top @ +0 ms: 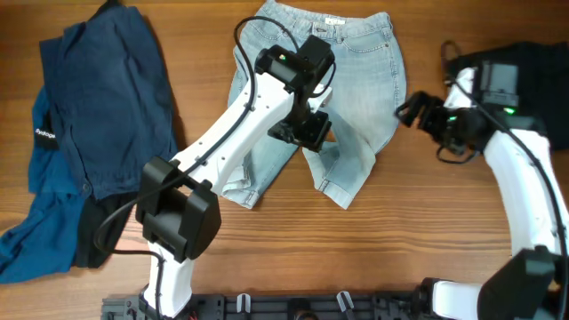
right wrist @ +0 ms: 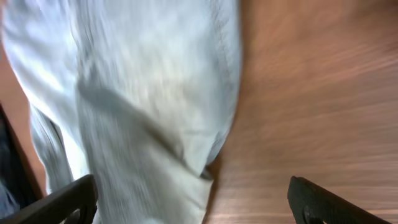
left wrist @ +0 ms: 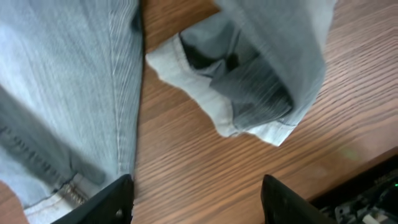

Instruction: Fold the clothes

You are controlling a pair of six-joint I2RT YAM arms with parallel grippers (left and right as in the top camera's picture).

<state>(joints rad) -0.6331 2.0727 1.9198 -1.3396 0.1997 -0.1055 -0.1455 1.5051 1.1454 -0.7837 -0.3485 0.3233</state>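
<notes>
My right gripper needs to grip the outer edge of the leg next, so that it can spread open the leg of the light blue denim shorts [top: 364,80] for folding.
The light blue denim shorts [top: 364,80] lie flat at the back middle of the table, waistband and small white label away from me, cuffed legs towards me. My left gripper [top: 307,133] is open over the crotch, between the two legs. The left wrist view shows one leg [left wrist: 62,93] at the left, a cuffed hem [left wrist: 236,99] above, and bare wood between the open fingers [left wrist: 196,202]. My right gripper [top: 411,113] is open at the shorts' right edge. The right wrist view shows denim [right wrist: 143,106] under the open fingers [right wrist: 193,202].
Dark navy garments [top: 98,107] lie in a heap at the left, with a black garment [top: 89,231] under them. Another dark garment [top: 533,62] lies at the back right, behind my right arm. Bare wooden table [top: 400,240] spreads in front of the shorts.
</notes>
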